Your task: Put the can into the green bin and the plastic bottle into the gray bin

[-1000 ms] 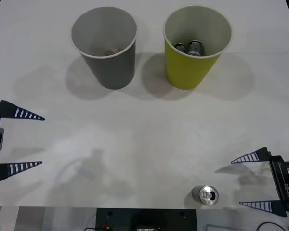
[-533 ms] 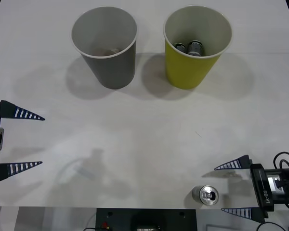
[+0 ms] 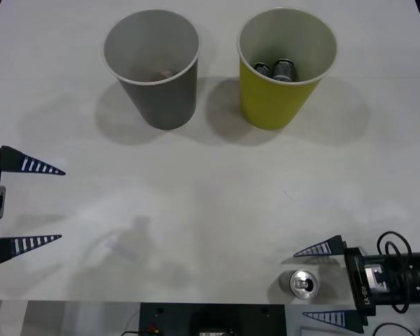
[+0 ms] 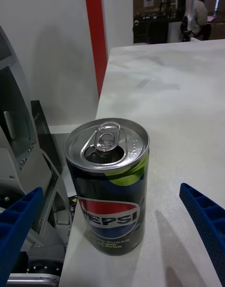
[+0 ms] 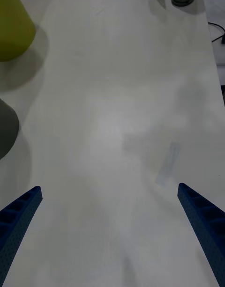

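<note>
My right gripper is going to grab the can next by its printed body (image 4: 111, 212), below the silver top. I will then drop the can into the green bin.
The can (image 3: 304, 283) stands upright near the table's front edge on the right; in the right wrist view it is a dark Pepsi can (image 4: 110, 188) with a silver pull-tab top. My right gripper (image 3: 298, 284) is open, one blue finger on each side of the can and apart from it. The green bin (image 3: 273, 105) stands at the back right with two cans (image 3: 283, 70) inside. To its left is the gray bin (image 3: 164, 101), with something small and brownish at its bottom. The plastic bottle is out of view. My left gripper (image 3: 61, 205) hangs open at the left edge.
The white table (image 3: 217, 182) stretches bare between the bins and the grippers. The can stands close to the table's front edge (image 4: 89, 184), with the robot's base below it. The left wrist view shows the green bin (image 5: 11, 29) and gray bin (image 5: 5, 128) to one side.
My right gripper has slid left along the front edge until its open fingers straddle the can. The left arm, the can and both bins have not moved.
</note>
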